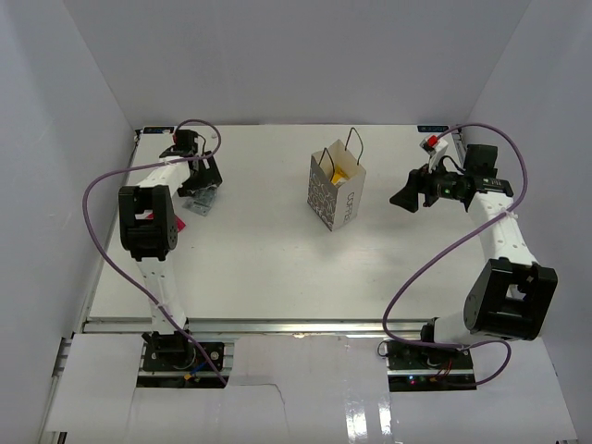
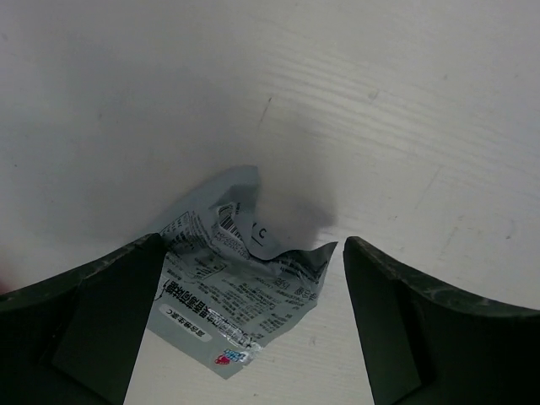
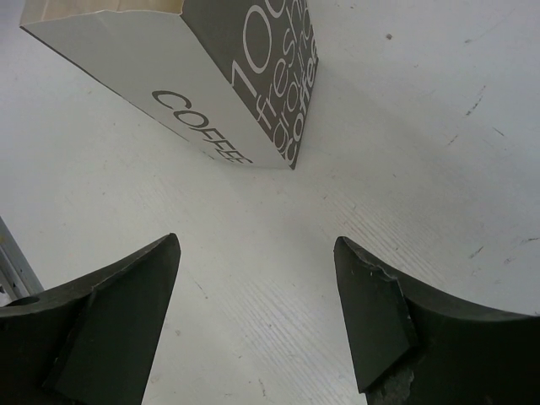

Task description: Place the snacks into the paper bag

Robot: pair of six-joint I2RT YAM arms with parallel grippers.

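Observation:
The packet [image 1: 201, 201] [image 2: 240, 283] is between my fingers, which are still above its crumpled fold, so my left gripper should first move about 2 cm back toward my base and lower about 1 cm, and only then close on it.
The white paper bag [image 1: 338, 192] stands upright mid-table with a yellow snack [image 1: 340, 172] showing inside its open top. In the right wrist view the bag [image 3: 211, 80] shows its grey "COFFEE" lettering. My left gripper [image 1: 198, 194] is open at the far left, low over a crumpled silver-grey snack packet [image 2: 240, 283] that lies on the table between its fingers [image 2: 101, 312]. A red-pink snack [image 1: 180, 223] lies partly hidden by the left arm. My right gripper [image 1: 405, 199] is open and empty, to the right of the bag and pointing at it.
A small red and white part [image 1: 429, 142] sits at the back right on the right arm's wrist. White walls close the table on three sides. A metal rail [image 1: 277, 326] runs along the near edge.

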